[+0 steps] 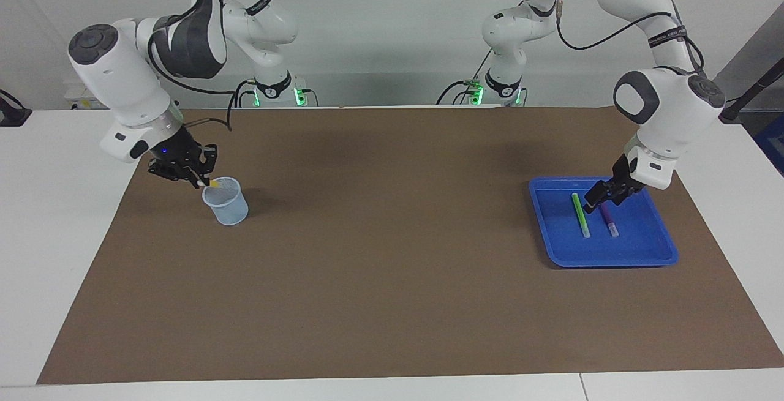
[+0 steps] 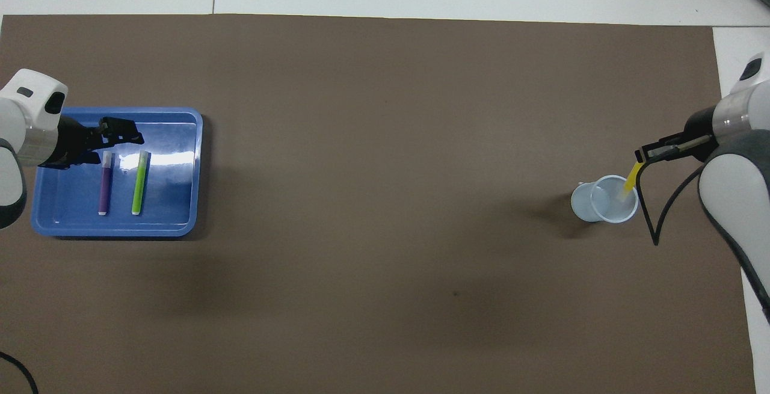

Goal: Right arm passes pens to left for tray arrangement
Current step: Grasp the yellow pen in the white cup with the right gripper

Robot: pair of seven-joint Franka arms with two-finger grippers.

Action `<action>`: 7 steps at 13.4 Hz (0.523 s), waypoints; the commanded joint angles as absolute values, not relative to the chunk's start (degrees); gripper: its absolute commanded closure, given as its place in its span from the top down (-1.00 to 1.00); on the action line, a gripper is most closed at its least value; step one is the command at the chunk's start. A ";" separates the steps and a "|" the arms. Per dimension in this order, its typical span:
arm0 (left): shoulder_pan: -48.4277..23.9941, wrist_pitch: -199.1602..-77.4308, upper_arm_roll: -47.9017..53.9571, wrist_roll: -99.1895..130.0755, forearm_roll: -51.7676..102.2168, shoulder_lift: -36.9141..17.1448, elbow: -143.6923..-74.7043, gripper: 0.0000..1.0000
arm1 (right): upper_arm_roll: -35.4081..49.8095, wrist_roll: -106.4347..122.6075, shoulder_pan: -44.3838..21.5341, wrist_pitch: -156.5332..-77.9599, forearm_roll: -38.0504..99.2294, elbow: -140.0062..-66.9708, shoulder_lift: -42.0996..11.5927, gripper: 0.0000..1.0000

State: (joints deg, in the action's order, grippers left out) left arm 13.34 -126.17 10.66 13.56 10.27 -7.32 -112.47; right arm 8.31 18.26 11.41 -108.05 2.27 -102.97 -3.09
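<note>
The left gripper grabs the yellow pen by its loose lower end [image 2: 625,192] next, since my right gripper's fingers already cover the pen's upper end.
My right gripper [image 1: 197,176] [image 2: 648,153] is shut on the upper end of the yellow pen [image 1: 210,185] [image 2: 630,178]. The pen hangs slanted, its lower end still at the mouth of the pale-blue cup [image 1: 228,206] [image 2: 585,204]. In the blue tray [image 1: 603,261] [image 2: 114,230] the green pen [image 1: 580,214] [image 2: 139,182] and the purple pen [image 1: 610,221] [image 2: 104,186] lie side by side. My left gripper [image 1: 598,201] [image 2: 123,132] hangs open and holds nothing, well above the purple pen's end that lies farther from the robots.
A brown mat [image 1: 392,254] [image 2: 385,141] covers the table. The cup stands near the right arm's end of it and the tray near the left arm's end. White tabletop [image 1: 49,236] borders the mat.
</note>
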 commanded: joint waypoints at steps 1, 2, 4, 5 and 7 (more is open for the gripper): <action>8.46 -125.68 10.02 31.47 12.48 -5.27 -111.63 1.00 | 8.79 17.58 9.42 -106.70 1.76 -98.98 -3.87 -1.00; 6.44 -125.68 10.19 38.60 13.44 -5.10 -110.58 1.00 | 8.79 16.80 8.80 -106.87 2.28 -98.36 -3.87 -1.00; 2.83 -125.77 10.20 52.05 15.63 -3.61 -110.30 1.00 | 8.96 9.36 6.16 -107.84 3.33 -97.65 -4.22 -1.00; 0.90 -126.12 10.20 57.77 17.12 -2.99 -110.56 1.00 | 9.14 4.44 5.54 -108.62 5.86 -97.73 -4.39 -1.00; -0.87 -126.47 10.20 66.49 21.51 -1.76 -110.83 1.00 | 9.14 -4.18 5.01 -109.95 11.84 -98.52 -4.22 -1.00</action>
State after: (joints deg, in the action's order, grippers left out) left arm 0.53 -126.29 11.03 60.26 18.07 -3.48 -110.06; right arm 8.84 1.66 4.56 -109.04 7.86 -99.00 -3.47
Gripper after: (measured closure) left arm 0.000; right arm 0.819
